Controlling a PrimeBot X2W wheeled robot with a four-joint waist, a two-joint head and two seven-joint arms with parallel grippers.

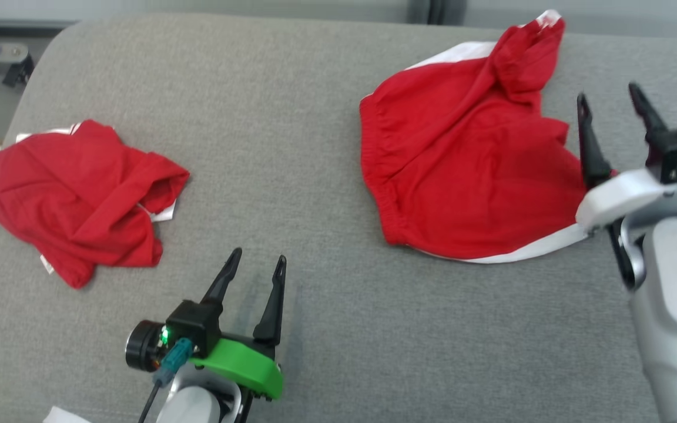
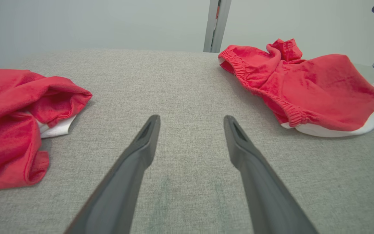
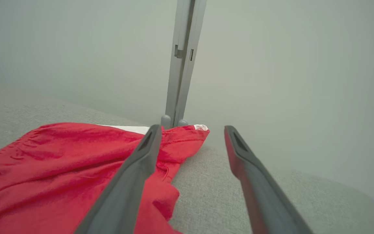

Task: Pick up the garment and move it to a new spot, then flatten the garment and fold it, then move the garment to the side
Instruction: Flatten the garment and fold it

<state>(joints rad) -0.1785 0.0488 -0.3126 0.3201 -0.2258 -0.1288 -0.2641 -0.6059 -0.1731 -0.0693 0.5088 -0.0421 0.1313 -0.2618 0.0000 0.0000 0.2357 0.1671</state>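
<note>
My left gripper grabs the red garment by the waistband corner [image 1: 394, 235] next, since the garment lies slack while its gathered edge [image 1: 379, 190] stands up.
A red garment [image 1: 462, 170] with white trim lies loosely spread on the right part of the grey padded surface [image 1: 315, 117], one corner bunched toward the far edge. My right gripper [image 1: 607, 92] stands open just off its right edge, nothing between the fingers; in the right wrist view the garment [image 3: 60, 169] lies under and left of the left finger of that gripper [image 3: 192, 128]. My left gripper [image 1: 258, 256] is open over bare fabric near the front, empty. From the left wrist, the garment [image 2: 320, 91] lies ahead to the right of the open gripper [image 2: 192, 118].
A second red garment [image 1: 74, 194] lies crumpled at the left edge, also to the left in the left wrist view [image 2: 8, 123]. A grey upright post [image 3: 182, 61] stands behind the far edge, with a pale wall beyond.
</note>
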